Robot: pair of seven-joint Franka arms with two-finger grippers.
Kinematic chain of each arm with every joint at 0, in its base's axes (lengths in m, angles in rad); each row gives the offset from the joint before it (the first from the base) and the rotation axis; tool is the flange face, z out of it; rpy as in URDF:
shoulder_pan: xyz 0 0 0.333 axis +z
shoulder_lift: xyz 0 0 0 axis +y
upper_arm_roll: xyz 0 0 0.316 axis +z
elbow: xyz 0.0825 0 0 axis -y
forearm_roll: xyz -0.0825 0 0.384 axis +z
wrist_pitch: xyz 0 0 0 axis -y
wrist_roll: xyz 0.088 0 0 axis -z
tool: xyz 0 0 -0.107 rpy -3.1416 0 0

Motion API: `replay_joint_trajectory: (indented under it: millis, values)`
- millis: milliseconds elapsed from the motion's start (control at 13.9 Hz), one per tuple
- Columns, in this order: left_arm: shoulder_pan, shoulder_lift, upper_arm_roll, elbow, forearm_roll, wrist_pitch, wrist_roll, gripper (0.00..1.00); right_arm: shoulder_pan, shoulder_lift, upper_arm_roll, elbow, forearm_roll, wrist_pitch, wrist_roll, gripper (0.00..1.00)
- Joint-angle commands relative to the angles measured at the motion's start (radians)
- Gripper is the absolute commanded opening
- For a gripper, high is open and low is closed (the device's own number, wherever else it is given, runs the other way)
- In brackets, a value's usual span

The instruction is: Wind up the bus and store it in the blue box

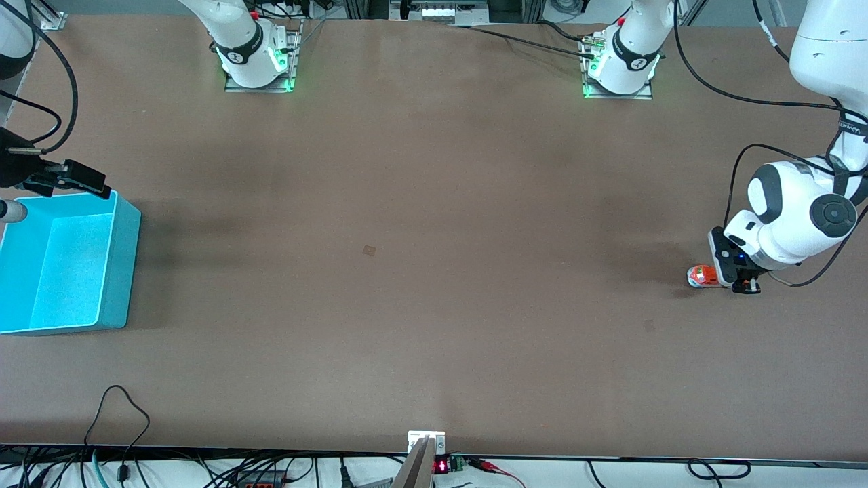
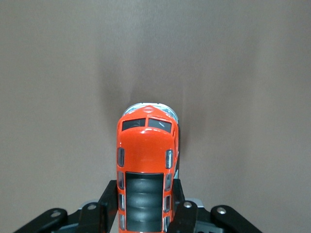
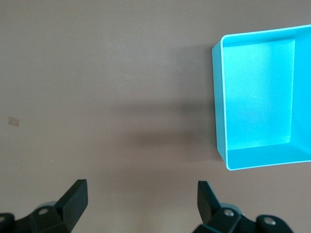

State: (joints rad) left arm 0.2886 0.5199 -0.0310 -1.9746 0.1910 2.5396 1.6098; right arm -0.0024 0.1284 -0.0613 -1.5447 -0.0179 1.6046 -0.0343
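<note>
My left gripper holds the orange-red bus (image 1: pixel 702 275) (image 2: pixel 146 150) with the bus's base on the tabletop. My left gripper should open now, because the bus would drive off across the tabletop.
The orange-red bus (image 1: pixel 702 275) with dark roof windows sits low at the tabletop near the left arm's end of the table. My left gripper (image 1: pixel 720 276) is shut on its rear half. In the left wrist view the bus (image 2: pixel 146 150) points away from the camera, and the black fingers (image 2: pixel 110 196) of the left gripper (image 2: pixel 144 191) press on both of its sides. The blue box (image 1: pixel 116 264) stands empty at the right arm's end. My right gripper (image 1: pixel 71 177) hangs open over the box's rim that lies farthest from the front camera. In the right wrist view the right gripper (image 3: pixel 141 194) holds nothing and the box (image 3: pixel 255 97) lies to one side.
A small tan mark (image 1: pixel 368 250) lies near the table's middle. Cables (image 1: pixel 122 413) run along the table edge nearest the front camera, beside a small metal bracket (image 1: pixel 426 444). The two arm bases (image 1: pixel 258 57) stand along the edge farthest from that camera.
</note>
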Motion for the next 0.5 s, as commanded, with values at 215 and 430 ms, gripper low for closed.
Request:
replay_joint_trajectory:
  millis: [215, 430]
  values:
    - [0.021, 0.071, -0.009, 0.045, 0.015, 0.01, 0.013, 1.0, -0.005, -0.001, 0.005, -0.003, 0.007, 0.008, 0.007, 1.0]
    - [0.015, 0.031, -0.017, 0.054, 0.015, -0.037, 0.012, 1.0, -0.007, -0.001, 0.005, -0.003, 0.007, 0.008, 0.005, 1.0]
